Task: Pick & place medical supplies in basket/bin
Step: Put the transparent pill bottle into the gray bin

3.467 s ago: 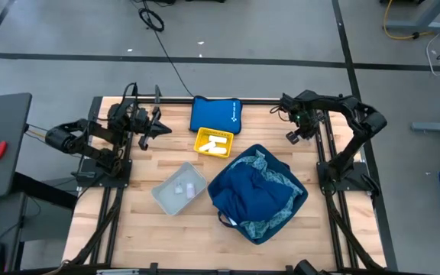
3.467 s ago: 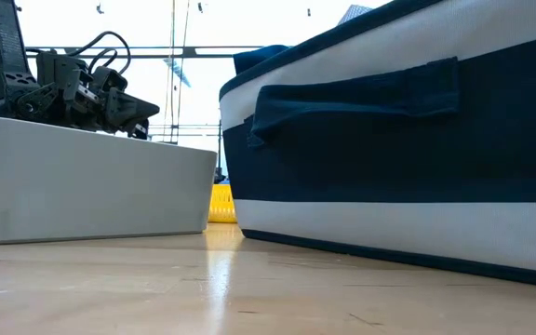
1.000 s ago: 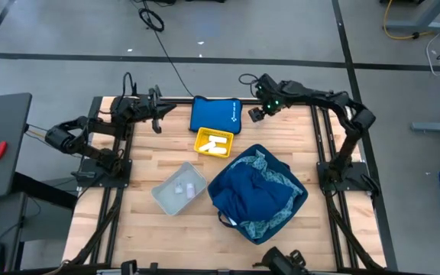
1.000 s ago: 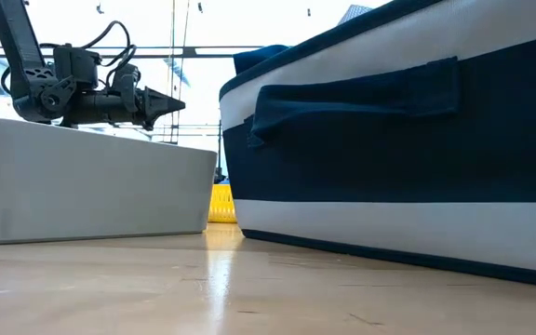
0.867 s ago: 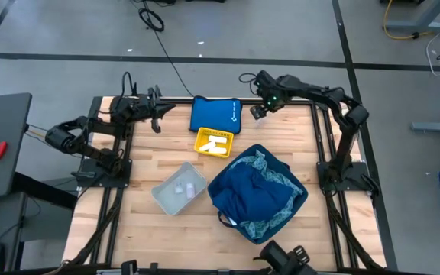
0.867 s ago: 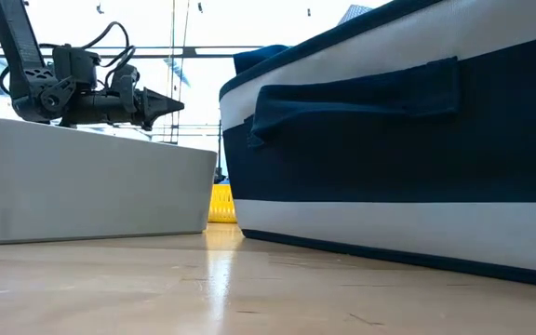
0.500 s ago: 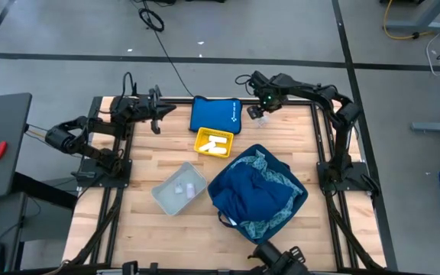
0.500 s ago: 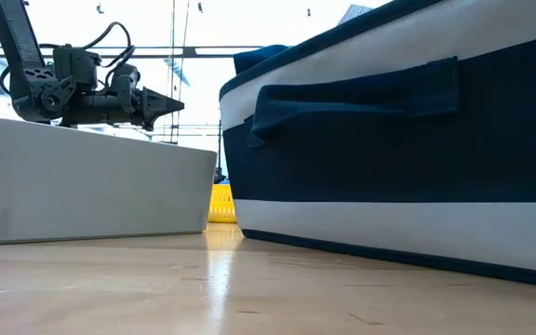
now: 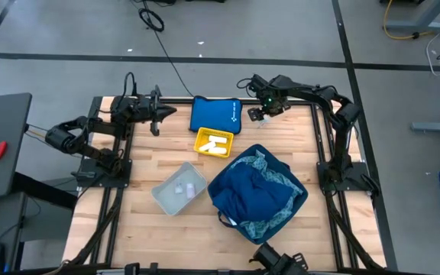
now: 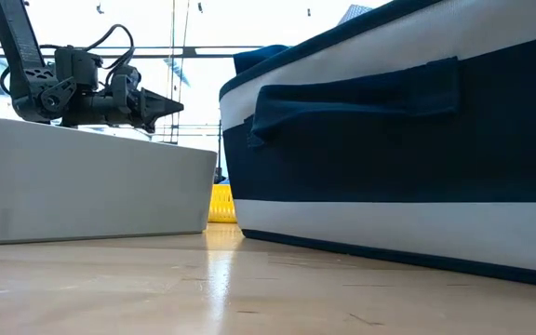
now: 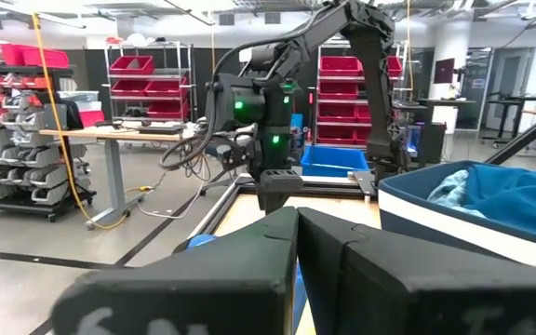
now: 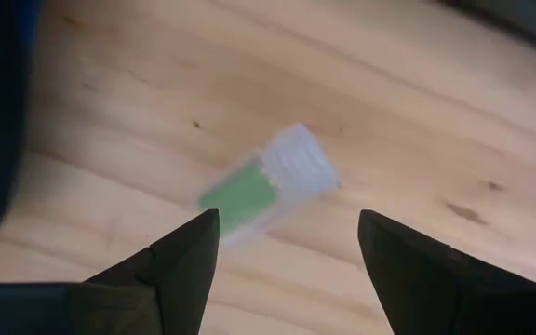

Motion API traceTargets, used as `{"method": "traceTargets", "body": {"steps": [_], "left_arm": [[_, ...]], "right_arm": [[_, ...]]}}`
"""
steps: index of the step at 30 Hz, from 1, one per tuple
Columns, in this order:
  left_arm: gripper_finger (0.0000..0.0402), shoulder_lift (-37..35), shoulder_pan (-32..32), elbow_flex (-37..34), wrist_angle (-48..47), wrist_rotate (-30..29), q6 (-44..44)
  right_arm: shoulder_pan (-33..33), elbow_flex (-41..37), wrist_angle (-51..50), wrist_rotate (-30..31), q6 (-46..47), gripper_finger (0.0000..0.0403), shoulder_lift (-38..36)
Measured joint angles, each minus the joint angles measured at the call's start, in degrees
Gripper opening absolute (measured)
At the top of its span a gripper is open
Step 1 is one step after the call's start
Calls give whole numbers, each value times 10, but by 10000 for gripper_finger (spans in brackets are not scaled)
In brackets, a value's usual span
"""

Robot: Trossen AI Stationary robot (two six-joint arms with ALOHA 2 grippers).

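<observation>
I need to keep the vial's cap free for my left gripper to take hold of, so next I should grab the vial with my right gripper by its clear body [image 9: 263,121] [image 12: 242,197].
A tiny clear vial [image 12: 264,185] with a green label lies on its side on the bare wood at the table's far edge. My right gripper [image 12: 288,221] [image 9: 257,116] hangs above it, pointing down and open, one finger on either side and clear of it. My left gripper [image 9: 163,113] [image 10: 167,104] is shut and empty, held level above the far left corner. A dark-blue basket [image 9: 296,206] holds a dark-blue cloth [image 9: 254,195] and a patterned light-blue cloth [image 9: 270,174].
A yellow bin [image 9: 214,142] with white rolls stands mid-table, a flat blue pouch [image 9: 215,114] just beyond it, left of the vial. A grey bin [image 9: 179,189] with small vials stands left of the basket. Bare wood lies along the near edge and right side.
My right gripper has tipped further down over the far edge of the table, beside the blue pouch, and sunk slightly; its arm has folded in. It has opened.
</observation>
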Motion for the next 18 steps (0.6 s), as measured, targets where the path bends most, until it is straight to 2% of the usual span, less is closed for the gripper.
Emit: {"method": "traceTargets", "body": {"steps": [18], "left_arm": [[16,0,0,0,-2,26,-1]], "right_arm": [[-21,-23,59,-63,36,266,9]]}}
